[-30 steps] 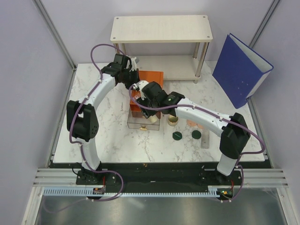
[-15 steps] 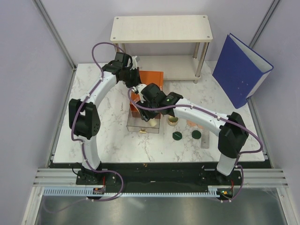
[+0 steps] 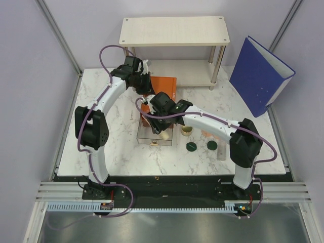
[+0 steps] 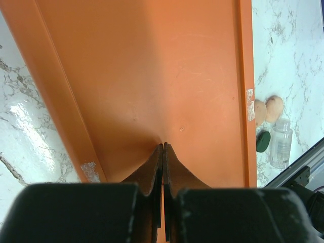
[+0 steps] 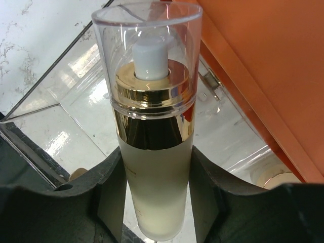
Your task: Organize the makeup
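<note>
The bottom of the open clear drawer is below the cream gold-capped tube, and the tube would end up inside that drawer, so my right gripper should open now.
My right gripper is shut on the cream gold-capped tube, a frosted bottle with a gold collar and a clear cap. It hangs over the open clear drawer in front of the orange box. In the top view the right gripper is above that drawer. My left gripper is shut with nothing in it, its tips against the orange box top. On the table to the right lie two dark green discs, a round gold compact, two peach-pink discs and a small clear bottle.
A wooden shelf unit stands at the back. A big blue binder leans at the back right. The left wrist view shows two peach discs, a green disc and a small clear bottle past the box edge.
My right gripper has moved down and slightly to the front with the tube, to a spot over the clear drawer. The left arm has barely moved.
</note>
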